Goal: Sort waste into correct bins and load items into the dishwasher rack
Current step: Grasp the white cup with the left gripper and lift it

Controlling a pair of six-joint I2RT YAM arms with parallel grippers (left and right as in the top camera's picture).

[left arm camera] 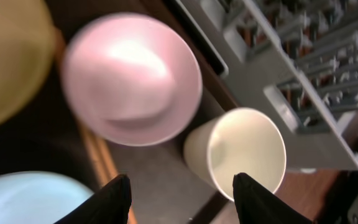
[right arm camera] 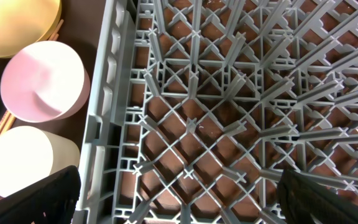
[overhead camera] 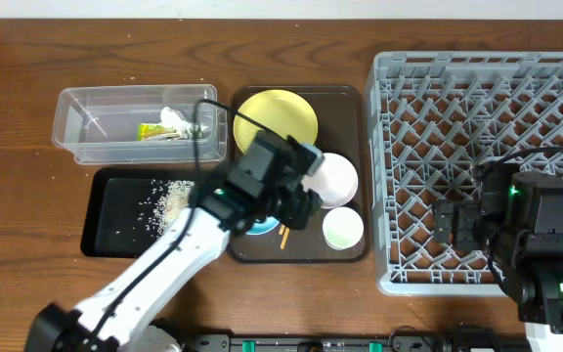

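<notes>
My left gripper should next grab the small white cup by its rim (overhead camera: 324,226) facing the blue bowl (overhead camera: 259,228). The rest of the cup then stays free to hand over.
My left gripper (overhead camera: 299,203) is open and empty above the dark brown tray (overhead camera: 352,98), between the light blue bowl (overhead camera: 259,228) and the small white cup (overhead camera: 343,229). In the left wrist view its jaws (left arm camera: 182,199) hover over bare tray, with the cup (left arm camera: 244,149) by the right finger, the white bowl (left arm camera: 132,78) ahead, the blue bowl (left arm camera: 23,199) at left and a chopstick (left arm camera: 98,155) between. The yellow plate (overhead camera: 276,115) lies at the tray's back. My right gripper (overhead camera: 443,223) is open and empty over the grey dishwasher rack (overhead camera: 477,68), near its left wall (right arm camera: 107,93).
The clear tub (overhead camera: 76,122) at back left holds the green-and-orange wrapper (overhead camera: 159,131) and a white scrap (overhead camera: 173,118). The black tray (overhead camera: 110,220) in front of it holds scattered rice grains (overhead camera: 171,198). A black cable (overhead camera: 213,122) arcs over the tub.
</notes>
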